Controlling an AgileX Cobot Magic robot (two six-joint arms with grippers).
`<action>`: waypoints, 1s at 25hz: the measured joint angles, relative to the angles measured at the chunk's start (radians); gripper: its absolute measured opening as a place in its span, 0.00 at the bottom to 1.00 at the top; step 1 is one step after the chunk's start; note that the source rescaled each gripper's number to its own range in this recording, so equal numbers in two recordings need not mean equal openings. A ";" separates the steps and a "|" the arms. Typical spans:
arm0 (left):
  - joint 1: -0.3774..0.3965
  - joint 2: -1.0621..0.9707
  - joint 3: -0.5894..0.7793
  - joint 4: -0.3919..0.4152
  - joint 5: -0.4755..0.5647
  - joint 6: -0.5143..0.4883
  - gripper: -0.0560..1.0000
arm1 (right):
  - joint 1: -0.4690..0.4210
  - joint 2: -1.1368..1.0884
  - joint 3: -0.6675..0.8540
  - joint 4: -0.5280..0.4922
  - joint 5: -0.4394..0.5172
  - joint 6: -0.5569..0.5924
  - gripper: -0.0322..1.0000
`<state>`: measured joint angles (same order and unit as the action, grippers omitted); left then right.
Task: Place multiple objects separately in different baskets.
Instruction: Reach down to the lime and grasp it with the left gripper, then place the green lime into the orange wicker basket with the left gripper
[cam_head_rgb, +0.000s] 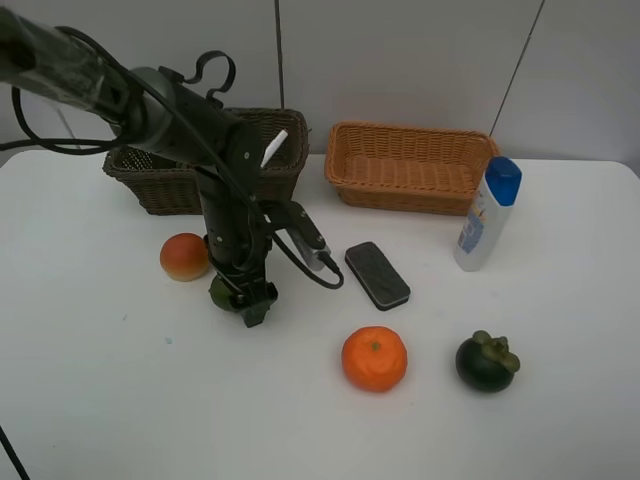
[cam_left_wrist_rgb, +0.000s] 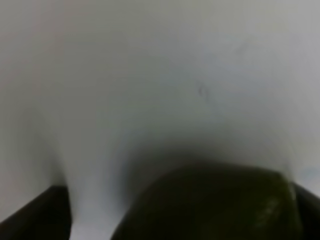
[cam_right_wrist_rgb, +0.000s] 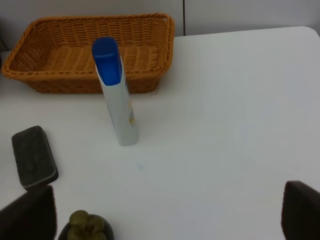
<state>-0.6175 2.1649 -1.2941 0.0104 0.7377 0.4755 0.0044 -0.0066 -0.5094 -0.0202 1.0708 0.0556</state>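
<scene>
The left gripper's fingers reach down beside the green fruit (cam_head_rgb: 220, 291) (cam_left_wrist_rgb: 210, 205), just above the white table. The left gripper should close on the fruit now, as that would hold it.
My left gripper (cam_head_rgb: 248, 302) points down at the table, open, with a green fruit (cam_head_rgb: 220, 291) between its fingers. In the left wrist view that green fruit (cam_left_wrist_rgb: 210, 205) fills the space near one finger, with a gap to the other finger (cam_left_wrist_rgb: 30, 215). A red-orange fruit (cam_head_rgb: 185, 257) lies just to the left. The black eraser (cam_head_rgb: 377, 275), orange fruit (cam_head_rgb: 374, 358) and dark fruit (cam_head_rgb: 486, 362) lie to the right. The white bottle with blue cap (cam_head_rgb: 487, 215) stands upright. A white marker (cam_head_rgb: 273, 148) leans in the dark basket (cam_head_rgb: 160, 185). My right gripper (cam_right_wrist_rgb: 162, 215) is open and empty.
The light basket (cam_head_rgb: 410, 165) sits at the back, right of the dark one. In the right wrist view the bottle (cam_right_wrist_rgb: 116, 95) stands in front of the light basket (cam_right_wrist_rgb: 30, 65), with the eraser (cam_right_wrist_rgb: 34, 156) and dark fruit (cam_right_wrist_rgb: 85, 225) nearer. The left arm's cables hang over the dark basket.
</scene>
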 joint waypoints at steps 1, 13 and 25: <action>0.000 0.000 -0.001 0.000 -0.003 -0.003 1.00 | 0.000 0.000 0.000 0.000 0.000 0.000 1.00; 0.000 -0.001 -0.002 0.000 0.065 -0.027 0.69 | 0.000 0.000 0.000 0.000 0.000 0.000 1.00; 0.000 -0.023 -0.424 -0.137 0.253 -0.381 0.69 | 0.000 0.000 0.000 0.000 0.000 0.000 1.00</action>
<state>-0.6175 2.1418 -1.7183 -0.1270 0.9911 0.0949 0.0044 -0.0066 -0.5094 -0.0202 1.0708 0.0556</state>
